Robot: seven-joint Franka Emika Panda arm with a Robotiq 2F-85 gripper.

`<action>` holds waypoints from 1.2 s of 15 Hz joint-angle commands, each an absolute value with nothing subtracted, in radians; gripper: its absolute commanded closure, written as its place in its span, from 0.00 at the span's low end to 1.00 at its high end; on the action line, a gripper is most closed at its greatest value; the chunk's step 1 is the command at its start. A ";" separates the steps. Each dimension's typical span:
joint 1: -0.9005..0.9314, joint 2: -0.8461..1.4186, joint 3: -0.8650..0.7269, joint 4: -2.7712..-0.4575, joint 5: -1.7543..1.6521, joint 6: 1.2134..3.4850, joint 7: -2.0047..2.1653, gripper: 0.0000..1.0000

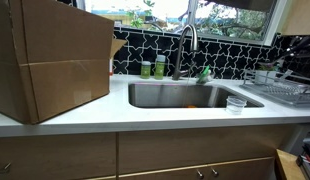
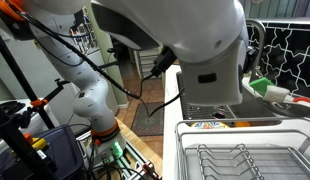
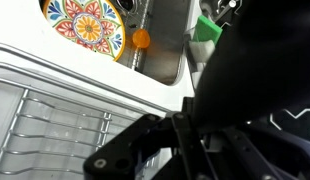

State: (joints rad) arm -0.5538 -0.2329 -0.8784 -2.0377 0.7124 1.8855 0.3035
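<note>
The gripper should keep holding the dark handle (image 3: 251,68) and lower it about 13 cm first, because it is still too high above the dish rack's wires to let go.
In the wrist view my gripper (image 3: 185,150) is a dark mass of linkages low in the frame. It is above the white counter edge, between the wire dish rack (image 3: 55,120) and the steel sink (image 3: 165,40). Its fingertips are lost in shadow, so I cannot tell if it is open or shut, or whether it holds the broad black shape reaching up from them. A colourful patterned plate (image 3: 85,22) lies in the sink with a small orange object (image 3: 142,38) beside it. A green item (image 3: 205,28) sits near the faucet side. In an exterior view the arm's white body (image 2: 210,60) hangs over the rack (image 2: 240,155).
A large cardboard box (image 1: 50,55) stands on the counter at one end. The faucet (image 1: 187,45) and green bottles (image 1: 153,68) stand behind the sink (image 1: 185,95). A small clear cup (image 1: 235,104) stands by the sink, next to the dish rack (image 1: 280,92). Cables and a stand (image 2: 55,130) fill the floor beside the counter.
</note>
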 commanded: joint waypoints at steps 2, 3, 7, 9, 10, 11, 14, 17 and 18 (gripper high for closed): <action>-0.548 -0.142 -0.939 -2.005 0.743 1.819 0.323 0.98; -0.549 -0.123 -0.948 -2.000 0.740 1.812 0.325 0.98; -0.548 -0.043 -0.976 -1.979 0.757 1.795 0.298 0.98; -0.549 -0.020 -0.977 -1.984 0.766 1.775 0.280 0.98; -0.550 -0.010 -0.975 -1.988 0.768 1.765 0.273 0.98; -0.552 0.003 -0.974 -1.991 0.776 1.756 0.264 0.98; -0.558 0.034 -0.967 -1.997 0.804 1.751 0.222 0.98; -0.565 0.063 -0.962 -1.997 0.814 1.755 0.191 0.98; -0.567 0.072 -0.961 -1.998 0.808 1.755 0.183 0.98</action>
